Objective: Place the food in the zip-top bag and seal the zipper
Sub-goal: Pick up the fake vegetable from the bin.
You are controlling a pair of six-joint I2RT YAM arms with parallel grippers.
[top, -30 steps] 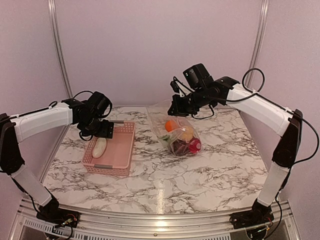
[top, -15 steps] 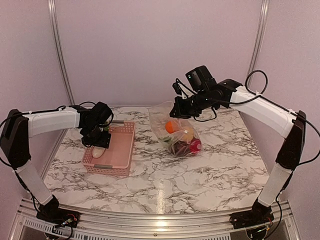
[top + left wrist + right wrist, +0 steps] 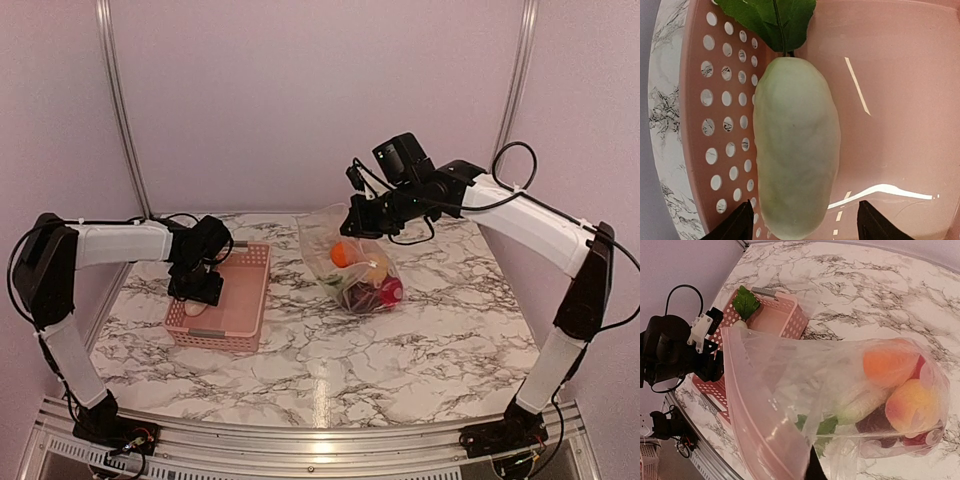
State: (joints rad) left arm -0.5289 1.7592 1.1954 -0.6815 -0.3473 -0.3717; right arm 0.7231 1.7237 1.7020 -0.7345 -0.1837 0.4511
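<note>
I would leave the white radish in the pink basket [image 3: 880, 100] if I lifted my open left gripper now, because the basket's bottom shows between its finger and the radish.
A white radish [image 3: 795, 150] with green leaves [image 3: 772, 17] lies in the pink basket [image 3: 880, 100] along its left wall. My left gripper [image 3: 807, 220] is open, low in the basket, with one fingertip [image 3: 740, 225] on each side of the radish's end. In the top view the left gripper [image 3: 197, 290] covers most of the radish. My right gripper [image 3: 352, 225] is shut on the mouth edge of the zip-top bag [image 3: 355, 260] and holds it up and open. The zipper [image 3: 740, 390] runs along that edge. Inside the bag are an orange [image 3: 890, 362], a yellow fruit [image 3: 912, 407], a radish [image 3: 860, 402], a dark piece [image 3: 880, 425] and a red piece [image 3: 390, 290].
The pink basket [image 3: 240, 300] stands on the marble table [image 3: 420, 360] at the left, the bag near the middle back. The pink back wall and two metal posts [image 3: 120, 100] close the far side.
My left gripper has swung down and nearer into the basket, over the radish, which now lies between its open fingers. The right gripper and the bag have barely moved.
</note>
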